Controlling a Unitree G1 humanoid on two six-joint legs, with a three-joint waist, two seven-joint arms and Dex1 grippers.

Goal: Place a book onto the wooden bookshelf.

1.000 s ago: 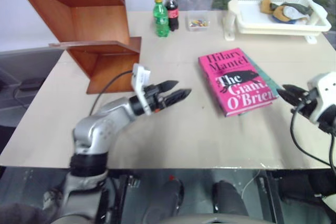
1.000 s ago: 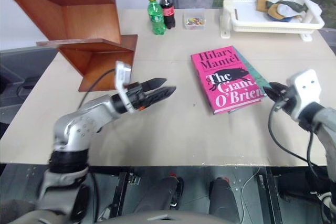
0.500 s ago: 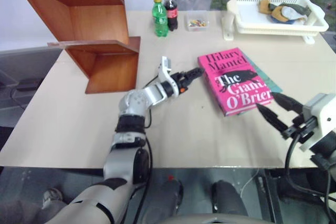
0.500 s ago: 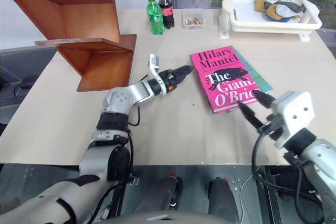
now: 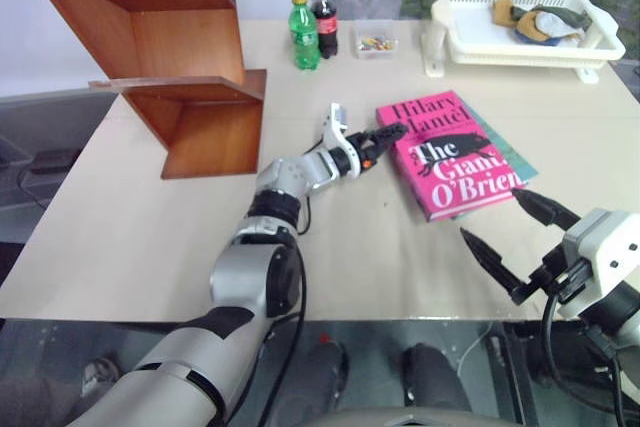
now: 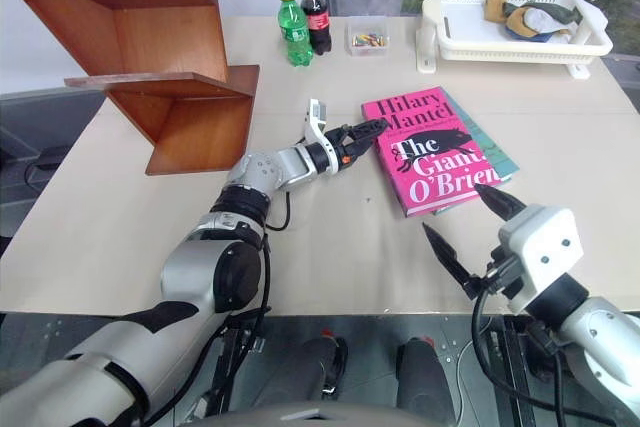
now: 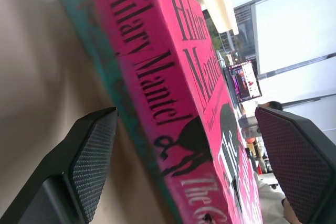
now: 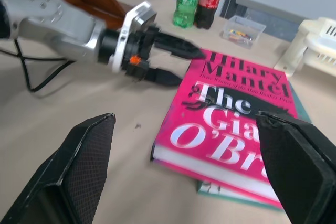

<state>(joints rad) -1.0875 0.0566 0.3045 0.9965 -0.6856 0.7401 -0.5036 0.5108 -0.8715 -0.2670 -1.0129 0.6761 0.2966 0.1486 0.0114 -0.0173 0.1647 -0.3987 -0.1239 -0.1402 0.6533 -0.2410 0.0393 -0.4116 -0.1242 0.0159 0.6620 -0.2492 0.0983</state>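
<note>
The left gripper's fingers are around the spine of the pink book [image 5: 450,152] above the teal book. The robot will close, because the fingers would hold the pink book now.
The pink book [image 5: 450,152] lies flat on the table, on top of a thinner teal book [image 5: 518,154]. My left gripper [image 5: 390,139] reaches level to the pink book's left edge, open. In the left wrist view the book's spine [image 7: 173,77] sits between the fingers [image 7: 89,156] with gaps on both sides. My right gripper [image 5: 489,214] hangs open near the table's front edge, in front of the book and apart from it. The wooden bookshelf [image 5: 170,57] stands at the far left of the table.
A green bottle [image 5: 306,32] and a cola bottle [image 5: 327,19] stand at the back beside a small clear box [image 5: 377,44]. A white basket [image 5: 590,47] holding several items sits at the back right. Bare tabletop [image 5: 140,237] lies in front of the shelf.
My left gripper has stretched forward and right until its fingers straddle the pink book's edge. My right gripper has drawn back toward the table's front edge and opened wide.
</note>
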